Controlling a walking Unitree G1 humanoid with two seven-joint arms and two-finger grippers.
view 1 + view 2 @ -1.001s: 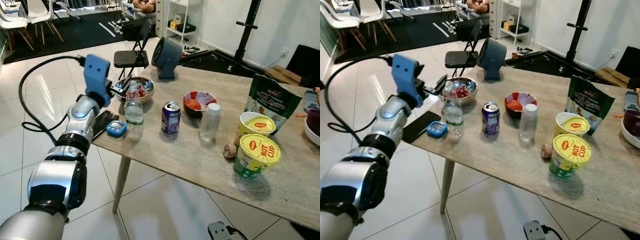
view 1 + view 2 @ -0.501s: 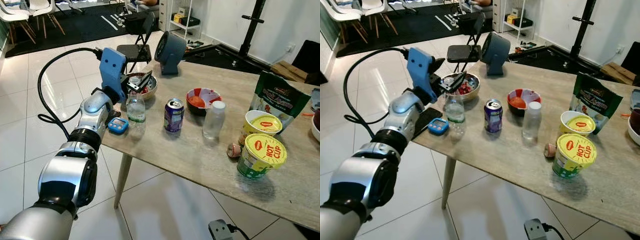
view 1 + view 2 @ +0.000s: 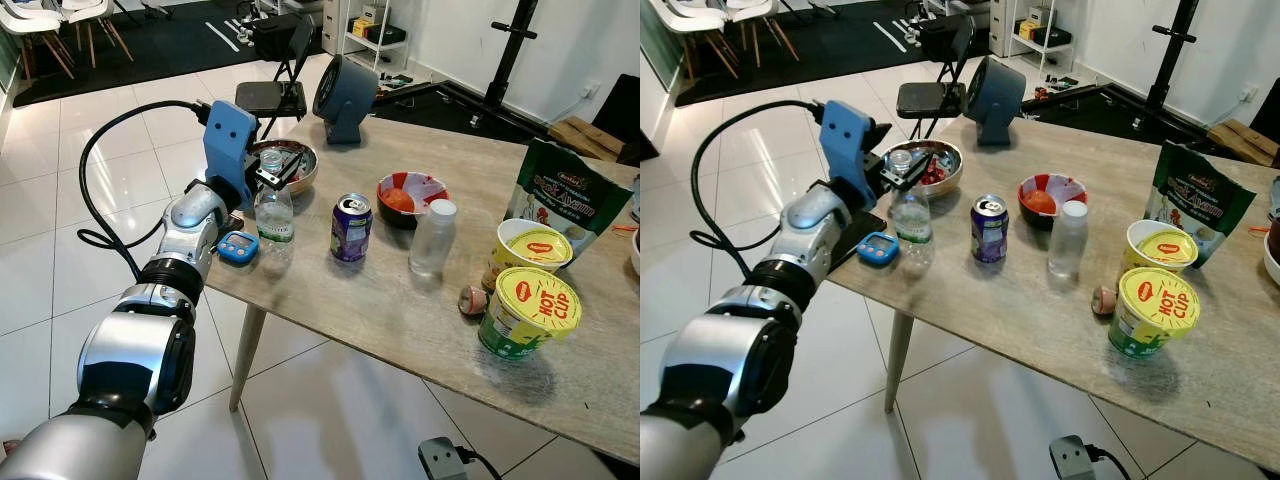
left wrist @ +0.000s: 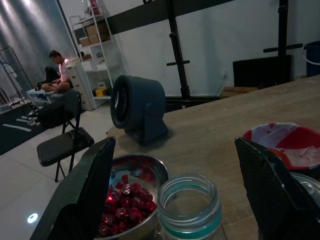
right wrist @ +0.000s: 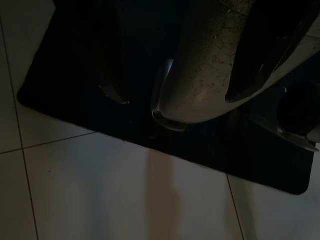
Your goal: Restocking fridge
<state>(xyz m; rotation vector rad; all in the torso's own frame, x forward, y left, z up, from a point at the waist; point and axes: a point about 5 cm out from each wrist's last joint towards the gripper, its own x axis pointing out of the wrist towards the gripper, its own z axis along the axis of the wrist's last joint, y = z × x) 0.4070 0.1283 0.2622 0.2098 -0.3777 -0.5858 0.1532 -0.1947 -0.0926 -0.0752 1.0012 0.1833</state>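
I should next use my left gripper to grip the bottle by its neck point(image 4: 189, 220), because the gripper's open fingers are already at about that height.
A clear water bottle point(image 3: 273, 222) with a green label stands near the table's left corner. My left gripper point(image 3: 275, 168) is open at its top, one black finger on each side of the neck. In the left wrist view the bottle's capless mouth point(image 4: 190, 205) sits low between the two fingers point(image 4: 85, 195). Further right stand a purple can point(image 3: 351, 228) and a clear bottle with a white cap point(image 3: 432, 238). In the right wrist view my right gripper point(image 5: 187, 75) hangs open over white floor tiles and a black mat.
A metal bowl of red sweets point(image 3: 298, 160) sits just behind the gripper. Also on the wooden table point(image 3: 400, 310) are a blue timer point(image 3: 238, 245), a red bowl point(image 3: 410, 197), a blue fan point(image 3: 343, 97), two noodle cups point(image 3: 528, 312) and a green bag point(image 3: 565, 207). A folding chair point(image 3: 270, 95) stands beyond.
My left gripper has moved right from beside the water bottle and now has its fingers on both sides of the bottle's top. The camera has shifted a little.
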